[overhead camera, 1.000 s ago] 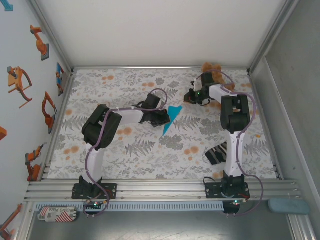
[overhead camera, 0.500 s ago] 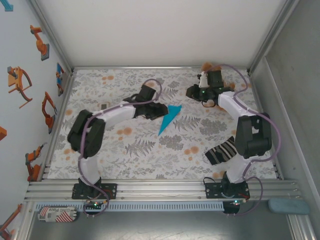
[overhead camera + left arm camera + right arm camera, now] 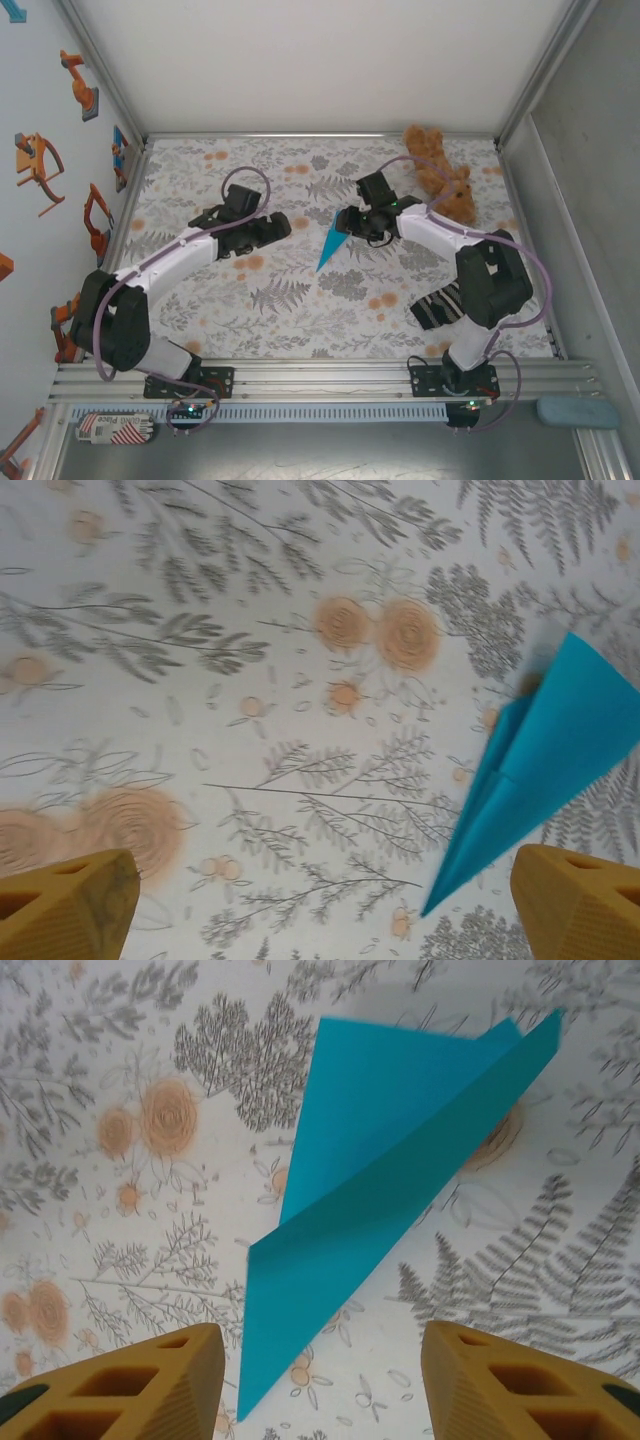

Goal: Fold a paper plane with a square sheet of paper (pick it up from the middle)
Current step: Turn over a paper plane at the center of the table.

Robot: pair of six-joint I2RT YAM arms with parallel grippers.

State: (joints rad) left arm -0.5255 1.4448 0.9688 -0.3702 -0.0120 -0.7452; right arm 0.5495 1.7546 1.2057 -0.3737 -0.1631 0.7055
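Observation:
Next, my right gripper grabs the paper plane by its wing's long edge (image 3: 335,241) (image 3: 382,1222), leaving the opposite wing free for spreading open.
The paper plane (image 3: 329,244) lies on the floral tablecloth as a narrow cyan-blue dart, its tip toward the near edge. In the right wrist view the plane (image 3: 390,1175) shows its long centre fold, with its tip reaching down between my yellow fingers (image 3: 130,1385). My right gripper (image 3: 346,221) hovers open at the plane's wide far end, holding nothing. My left gripper (image 3: 282,225) is open and empty, a short way left of the plane. In the left wrist view the plane (image 3: 545,765) lies at the right, apart from the left gripper (image 3: 325,920).
A brown teddy bear (image 3: 440,172) lies at the back right. A dark striped cloth (image 3: 441,303) lies beside the right arm's base column. Metal frame rails (image 3: 320,375) border the table at the front and sides.
My left gripper has let go and drawn back left from the paper. My right gripper swung from beside the teddy bear to the plane's wide end. The paper now looks narrower.

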